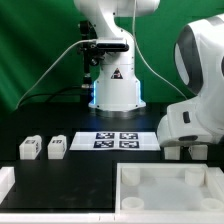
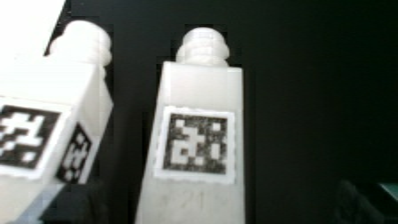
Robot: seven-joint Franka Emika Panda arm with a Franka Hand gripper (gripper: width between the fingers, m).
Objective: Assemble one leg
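Note:
My gripper's open fingers are low on either side of the middle leg, so it is time to close on that leg now.
In the wrist view two legs lie side by side on the black table, each a white cuboid with a square tag and a rounded peg at the end. One leg (image 2: 199,130) lies straight under my gripper (image 2: 214,208); the other leg (image 2: 54,110) is just beside it. The gripper looks open, with dim dark fingers (image 2: 365,195) wide of the middle leg and not touching it. In the exterior view the gripper (image 1: 185,150) hangs low at the right and hides all but the near ends of those legs. Two more legs (image 1: 28,148) (image 1: 57,147) lie flat at the left.
The marker board (image 1: 118,140) lies in the middle of the table before the robot base (image 1: 112,85). The large white tray-like panel (image 1: 125,185) with corner sockets lies at the front right. A white block (image 1: 5,185) sits at the front left edge.

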